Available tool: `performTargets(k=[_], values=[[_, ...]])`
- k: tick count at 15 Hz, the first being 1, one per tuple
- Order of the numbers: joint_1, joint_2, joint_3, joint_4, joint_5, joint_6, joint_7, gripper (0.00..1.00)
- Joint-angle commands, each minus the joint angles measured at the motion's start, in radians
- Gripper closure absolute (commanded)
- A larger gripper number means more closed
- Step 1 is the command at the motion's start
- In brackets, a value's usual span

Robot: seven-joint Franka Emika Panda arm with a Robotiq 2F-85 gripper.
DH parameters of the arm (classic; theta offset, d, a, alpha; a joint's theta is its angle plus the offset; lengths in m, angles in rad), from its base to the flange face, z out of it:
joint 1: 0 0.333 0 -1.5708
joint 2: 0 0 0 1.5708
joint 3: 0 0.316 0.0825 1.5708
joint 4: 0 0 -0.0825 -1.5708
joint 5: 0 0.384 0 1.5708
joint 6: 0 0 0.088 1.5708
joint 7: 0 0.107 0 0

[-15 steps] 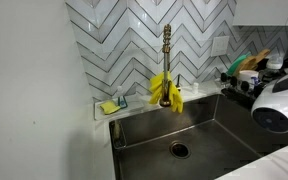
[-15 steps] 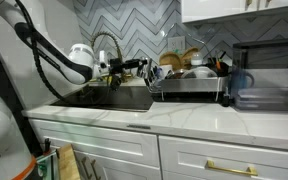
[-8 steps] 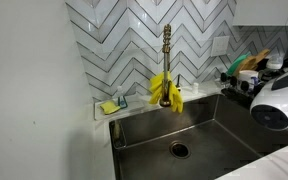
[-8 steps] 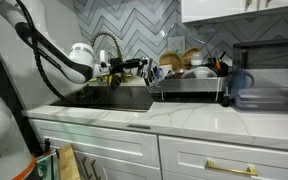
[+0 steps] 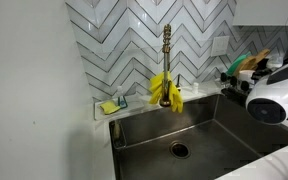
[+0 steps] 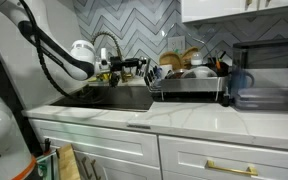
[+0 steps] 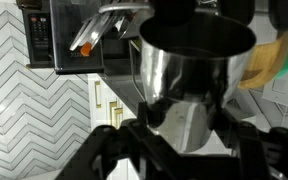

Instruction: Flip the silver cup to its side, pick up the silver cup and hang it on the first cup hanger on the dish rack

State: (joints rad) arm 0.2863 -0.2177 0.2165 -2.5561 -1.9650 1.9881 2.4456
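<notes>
My gripper should open next and let go of the silver cup [image 7: 189,75], since the cup is already up against the end of the dish rack where it is to hang.
The silver cup [image 7: 189,75] fills the wrist view, its dark open mouth facing away and its shiny wall between the black fingers [image 7: 132,135]. My gripper [image 7: 184,128] is shut on it. In an exterior view my gripper [image 6: 141,68] is held out level over the sink, just beside the near end of the silver dish rack [image 6: 189,84]; the cup is too small to make out there. The rack's end also shows in an exterior view [image 5: 242,72], with my white wrist [image 5: 272,100] in front of it.
A faucet [image 5: 167,48] with yellow gloves [image 5: 166,90] draped on it stands behind the steel sink [image 5: 194,130]. A small tray with a yellow sponge [image 5: 112,105] sits on the ledge. The rack holds dishes [image 6: 189,62]. A dark appliance [image 6: 259,75] stands beyond it.
My arm has shifted slightly, the wrist moving a little back toward the tiled wall with the cup still held.
</notes>
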Motion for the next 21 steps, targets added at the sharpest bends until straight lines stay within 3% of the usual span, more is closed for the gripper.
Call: performTargets(k=[1, 13, 14, 15, 18, 21], values=[[0.003, 0.011, -0.003, -0.017, 0.001, 0.013, -0.027, 0.59], [-0.008, 0.082, -0.003, -0.064, -0.023, 0.007, -0.009, 0.59], [-0.009, 0.087, -0.003, -0.062, -0.023, 0.009, -0.011, 0.47], [-0.010, 0.091, -0.002, -0.062, -0.022, 0.010, -0.014, 0.09], [-0.014, 0.089, -0.004, -0.056, -0.011, 0.018, -0.026, 0.00], [-0.020, 0.055, -0.014, -0.036, 0.034, 0.062, -0.065, 0.00]])
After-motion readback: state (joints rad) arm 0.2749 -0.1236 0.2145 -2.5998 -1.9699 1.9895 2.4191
